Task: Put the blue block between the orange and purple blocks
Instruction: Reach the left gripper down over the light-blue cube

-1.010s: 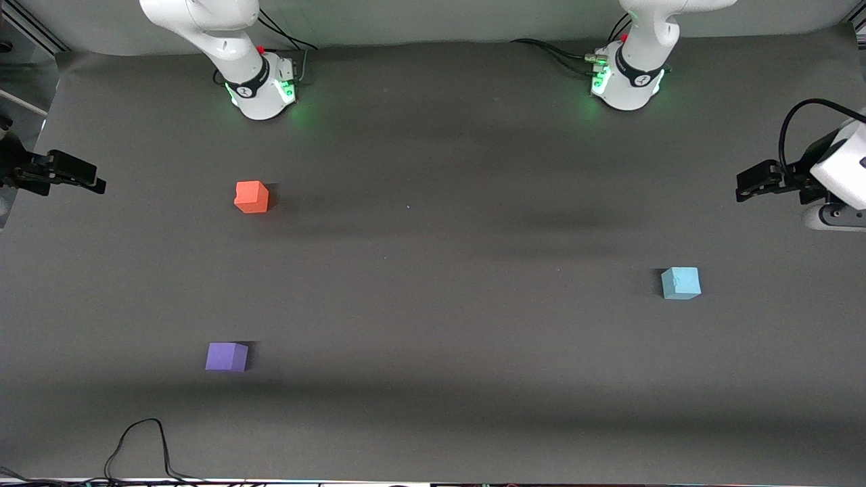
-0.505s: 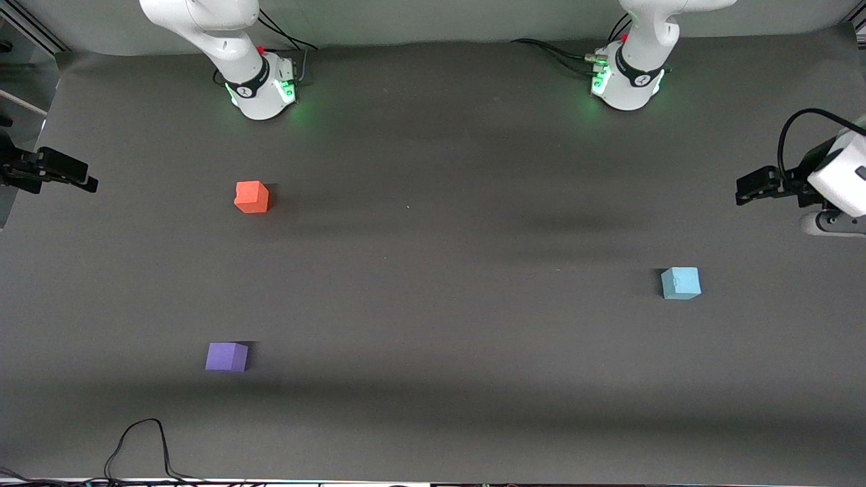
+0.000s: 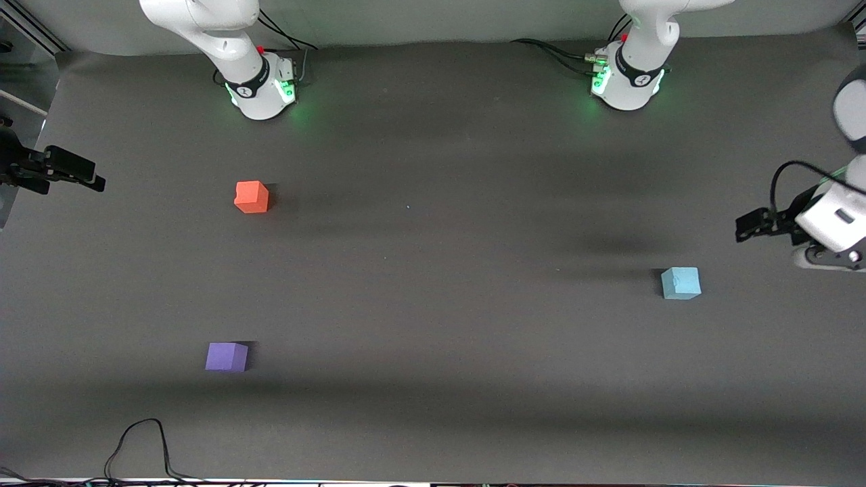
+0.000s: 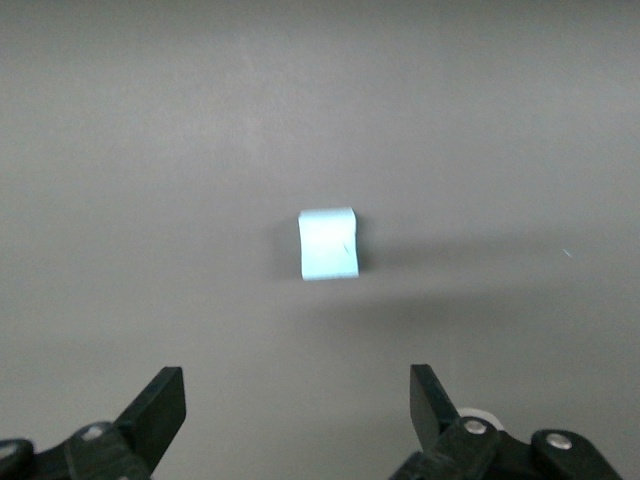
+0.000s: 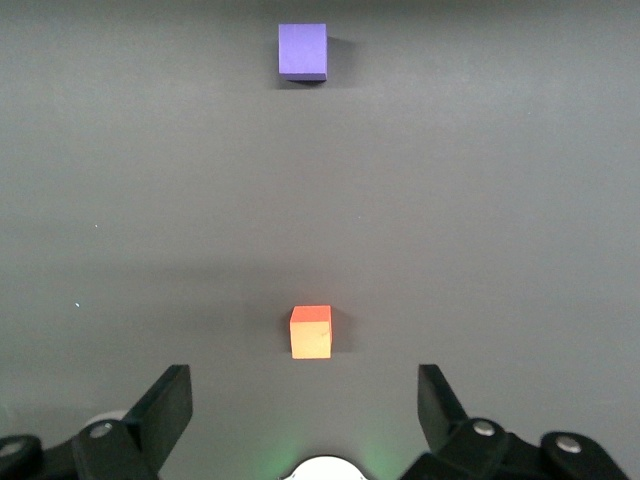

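The left gripper grabs the blue block's opposite sides next, to place the blue block (image 3: 680, 283) between the orange and purple blocks.
The blue block (image 3: 680, 283) lies on the dark mat toward the left arm's end of the table. The orange block (image 3: 252, 197) and the purple block (image 3: 226, 356) lie toward the right arm's end, the purple one nearer the front camera. My left gripper (image 3: 742, 227) is open and empty, up in the air by the table's end, apart from the blue block. The left wrist view shows the blue block (image 4: 328, 243) ahead of the open left gripper (image 4: 295, 385). My right gripper (image 3: 97, 182) is open and empty over the table's edge. Its wrist view shows the orange block (image 5: 311, 331) and the purple block (image 5: 303, 51) past the gripper (image 5: 300, 385).
The two arm bases (image 3: 262, 88) (image 3: 629, 82) stand at the back of the mat. A black cable (image 3: 139, 443) loops onto the mat at the edge nearest the front camera, close to the purple block.
My left arm has swung so its gripper is now closer to the blue block. My right gripper has stayed almost still. The blocks have not moved.
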Motion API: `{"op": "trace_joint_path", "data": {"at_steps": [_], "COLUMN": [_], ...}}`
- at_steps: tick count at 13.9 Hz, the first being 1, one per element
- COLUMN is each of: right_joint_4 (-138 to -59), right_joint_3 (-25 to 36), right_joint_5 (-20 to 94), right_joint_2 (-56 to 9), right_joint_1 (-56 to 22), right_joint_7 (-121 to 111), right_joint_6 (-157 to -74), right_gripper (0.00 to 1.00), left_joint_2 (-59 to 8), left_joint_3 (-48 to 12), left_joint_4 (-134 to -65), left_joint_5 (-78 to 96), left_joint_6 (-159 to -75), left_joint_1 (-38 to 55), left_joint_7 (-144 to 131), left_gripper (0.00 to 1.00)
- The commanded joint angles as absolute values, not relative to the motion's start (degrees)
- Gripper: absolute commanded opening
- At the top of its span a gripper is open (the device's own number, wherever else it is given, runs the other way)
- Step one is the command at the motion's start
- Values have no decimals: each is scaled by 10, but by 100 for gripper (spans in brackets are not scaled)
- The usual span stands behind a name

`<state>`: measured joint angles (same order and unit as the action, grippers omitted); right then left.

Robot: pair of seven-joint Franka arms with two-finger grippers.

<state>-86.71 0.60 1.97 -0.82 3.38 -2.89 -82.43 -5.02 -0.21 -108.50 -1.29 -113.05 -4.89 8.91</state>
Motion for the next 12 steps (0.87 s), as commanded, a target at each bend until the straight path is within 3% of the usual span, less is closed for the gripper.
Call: {"op": "trace_joint_path", "data": {"at_steps": [1,5,12], "right_joint_4": [-854,-855,-856], "right_joint_3": [8,7,7], "right_joint_5": [27,28,28], "right_joint_2": [-13,-16,-19], "right_joint_1": [33,30,25], "right_joint_7": [-40,-38,-36], "right_joint_6": [-823,-836,-844], "right_gripper": [100,100,100], "left_joint_2": [-75,-164,-240], "left_joint_3": [-4,-4,-4], "left_joint_4": [-1144,-1154,-1235], "left_joint_5": [-16,-17,-17], "left_joint_6": [-1228,-1331,-1548], "left_joint_1": [-52,-46,-46], "left_joint_7": [98,98,94], "left_gripper": [100,100,100]}}
